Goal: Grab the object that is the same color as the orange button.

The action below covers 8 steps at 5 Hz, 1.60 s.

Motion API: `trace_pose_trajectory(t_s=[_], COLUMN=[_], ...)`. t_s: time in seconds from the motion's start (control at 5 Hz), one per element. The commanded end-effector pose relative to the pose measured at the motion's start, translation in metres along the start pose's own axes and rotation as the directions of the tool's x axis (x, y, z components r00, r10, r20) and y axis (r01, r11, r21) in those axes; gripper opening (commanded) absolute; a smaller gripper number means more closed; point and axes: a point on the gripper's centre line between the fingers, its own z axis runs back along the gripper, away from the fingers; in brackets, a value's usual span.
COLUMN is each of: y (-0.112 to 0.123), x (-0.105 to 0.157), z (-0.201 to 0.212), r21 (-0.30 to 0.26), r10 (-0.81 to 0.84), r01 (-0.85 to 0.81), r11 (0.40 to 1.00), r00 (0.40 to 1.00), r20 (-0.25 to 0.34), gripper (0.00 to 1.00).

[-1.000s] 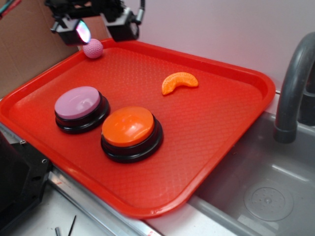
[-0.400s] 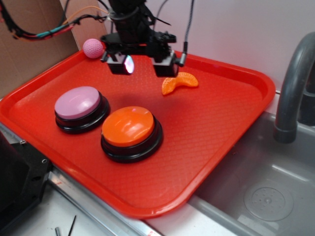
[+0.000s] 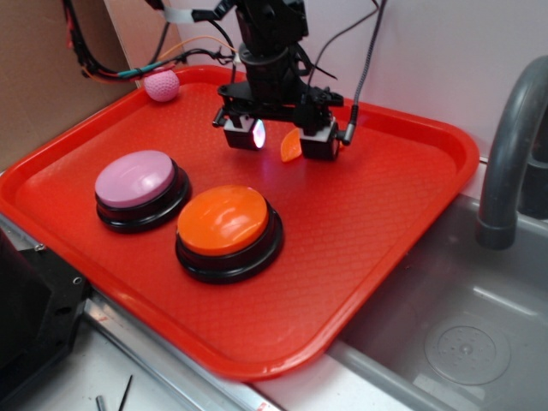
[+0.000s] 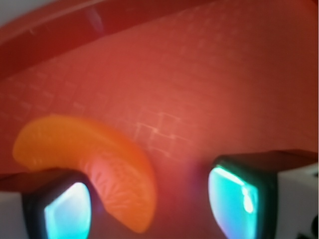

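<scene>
My gripper's fingers are low on both sides of the orange segment's end [image 3: 291, 145], so it is time to close on the segment now.
The orange segment toy [image 3: 290, 145] lies on the red tray [image 3: 385, 214], mostly hidden behind my gripper [image 3: 282, 137] in the exterior view. In the wrist view the segment [image 4: 99, 164] curves from the left towards the gap between my pads, close to the left pad [image 4: 67, 211]; the right pad [image 4: 234, 201] stands apart from it. The jaws are open, low over the tray, with one end of the segment between them. The orange button [image 3: 224, 223] sits on its black base at the tray's front, well in front of the gripper.
A pink-lilac button [image 3: 137, 181] stands left of the orange one. A pink dimpled ball [image 3: 161, 85] sits at the tray's far left corner. A grey sink [image 3: 462, 334] and faucet [image 3: 514, 145] are to the right. Cardboard stands at the left.
The gripper has moved right and down from the far left corner near the pink ball to the orange segment, and now straddles one end of it. Nothing else moved.
</scene>
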Motion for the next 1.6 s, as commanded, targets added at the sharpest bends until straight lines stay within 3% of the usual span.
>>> trace_pose_trajectory(t_s=[0.0,0.6,1.0,1.2,1.4], y=[-0.002,0.002,0.007,0.010,0.010], x=[0.014,0.008,0.009,0.009,0.008], z=[-0.005,0.000,0.058,0.102,0.144], r21=[-0.057,-0.066,-0.060,-0.156,-0.156], r10=[-0.002,-0.014,0.101,0.106,0.106], r01=[0.004,0.016,-0.099,-0.110,-0.118], r11=[0.998,0.998,0.993,0.982,0.981], r00=[1.000,0.999,0.994,0.994,0.991], r20=[0.031,0.029,0.035,-0.035,-0.086], gripper=[0.04,0.00,0.00,0.00,0.00])
